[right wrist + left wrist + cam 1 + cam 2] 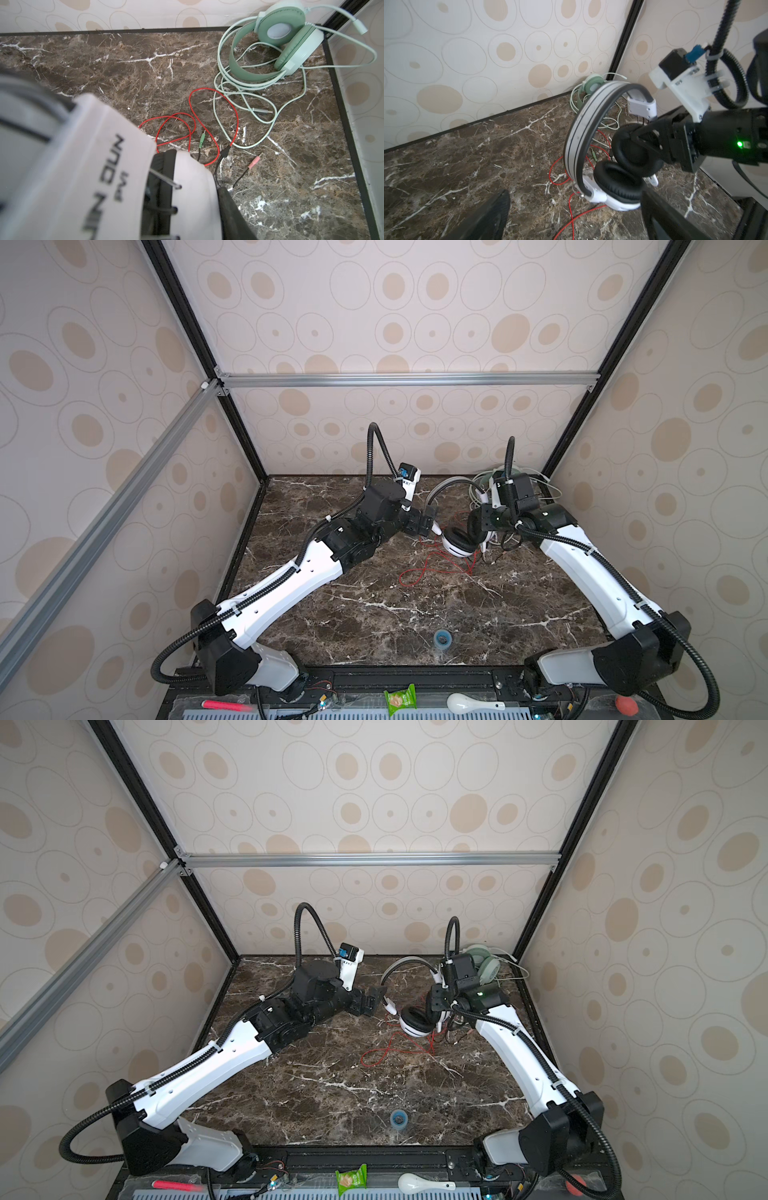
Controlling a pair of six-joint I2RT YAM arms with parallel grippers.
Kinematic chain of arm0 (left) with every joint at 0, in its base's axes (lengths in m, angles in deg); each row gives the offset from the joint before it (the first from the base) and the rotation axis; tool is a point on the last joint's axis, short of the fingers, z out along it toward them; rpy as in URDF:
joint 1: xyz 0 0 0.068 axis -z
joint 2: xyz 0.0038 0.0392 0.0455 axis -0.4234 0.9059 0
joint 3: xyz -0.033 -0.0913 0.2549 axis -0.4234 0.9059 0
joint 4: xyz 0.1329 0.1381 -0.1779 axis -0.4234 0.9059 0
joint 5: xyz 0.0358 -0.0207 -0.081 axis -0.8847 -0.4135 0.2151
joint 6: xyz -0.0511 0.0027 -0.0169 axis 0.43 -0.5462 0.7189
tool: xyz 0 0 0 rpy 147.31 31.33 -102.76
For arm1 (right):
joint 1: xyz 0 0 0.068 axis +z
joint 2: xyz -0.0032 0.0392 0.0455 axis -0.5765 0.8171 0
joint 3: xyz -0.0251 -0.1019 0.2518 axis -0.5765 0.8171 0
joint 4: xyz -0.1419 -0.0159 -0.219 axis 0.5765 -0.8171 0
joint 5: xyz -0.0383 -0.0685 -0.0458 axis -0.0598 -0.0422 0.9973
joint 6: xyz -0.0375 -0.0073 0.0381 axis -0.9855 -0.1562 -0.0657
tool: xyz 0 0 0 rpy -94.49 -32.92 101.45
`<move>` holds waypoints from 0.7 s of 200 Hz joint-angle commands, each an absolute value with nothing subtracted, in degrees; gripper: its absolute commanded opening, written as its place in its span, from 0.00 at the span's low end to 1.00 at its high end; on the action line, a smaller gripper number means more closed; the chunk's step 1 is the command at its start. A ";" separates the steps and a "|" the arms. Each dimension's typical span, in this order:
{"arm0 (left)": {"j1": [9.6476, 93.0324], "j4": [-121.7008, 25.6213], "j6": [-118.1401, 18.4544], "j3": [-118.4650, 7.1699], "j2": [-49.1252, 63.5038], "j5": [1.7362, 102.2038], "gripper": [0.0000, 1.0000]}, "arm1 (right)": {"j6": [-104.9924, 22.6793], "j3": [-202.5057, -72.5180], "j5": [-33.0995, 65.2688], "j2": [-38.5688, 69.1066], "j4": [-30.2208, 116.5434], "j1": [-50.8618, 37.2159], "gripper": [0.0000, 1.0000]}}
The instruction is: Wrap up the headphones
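Note:
My left gripper grabs the white headphones (pixel 457 546) by the middle of the grey headband next, so both ear cups stay free for wrapping the red cord.
The white headphones (pixel 457 546) with black pads and a grey headband (pixel 577 135) are held up tilted above the marble at the back right. My right gripper (pixel 646 143) is shut on the upper ear cup (pixel 193 187); only one finger (pixel 230 212) shows in the right wrist view. My left gripper (pixel 576 200) is open beside the lower ear cup (pixel 618 185), touching nothing. The thin red cord (pixel 419 572) lies in loose loops on the table toward the front. The mint green headphones (pixel 291 41) rest in the back right corner, their cord (pixel 239 83) loosely looped round them.
Green and pink plugs (pixel 201 141) lie between the two pairs. A blue tape roll (pixel 441 639) sits near the front edge. On the front rail are a green packet (pixel 401 699), a white spoon (pixel 461 702) and a red marker (pixel 224 704). Walls enclose the back and both sides.

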State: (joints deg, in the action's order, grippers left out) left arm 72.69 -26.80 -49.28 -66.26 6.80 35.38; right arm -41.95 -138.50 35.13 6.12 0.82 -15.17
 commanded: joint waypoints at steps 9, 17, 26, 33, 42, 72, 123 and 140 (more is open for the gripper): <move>72.93 -32.91 -53.06 -66.12 9.58 32.58 0.95 | -37.05 -141.02 34.70 5.72 0.47 -14.47 0.00; 72.95 -33.37 -53.59 -66.25 10.44 32.66 0.93 | -36.73 -141.34 34.41 5.93 -0.08 -14.40 0.00; 72.95 -33.97 -53.89 -66.35 11.28 32.67 0.91 | -36.49 -141.53 33.99 6.21 -0.63 -14.24 0.00; 72.98 -34.48 -54.16 -66.31 11.80 32.54 0.90 | -36.21 -141.62 34.02 6.27 -0.84 -14.22 0.00; 72.94 -34.84 -54.35 -66.37 12.47 31.85 0.88 | -35.93 -141.33 33.92 6.29 -0.80 -14.12 0.00; 72.93 -34.36 -56.48 -68.57 15.81 28.92 0.83 | -35.32 -140.78 33.60 6.47 -0.93 -13.44 0.00; 72.83 -34.11 -60.38 -71.20 19.43 21.59 0.68 | -34.76 -139.89 33.78 6.76 -1.32 -12.37 0.00; 72.86 -34.08 -61.46 -71.89 19.49 21.37 0.64 | -34.69 -140.06 34.12 7.18 -1.67 -11.79 0.00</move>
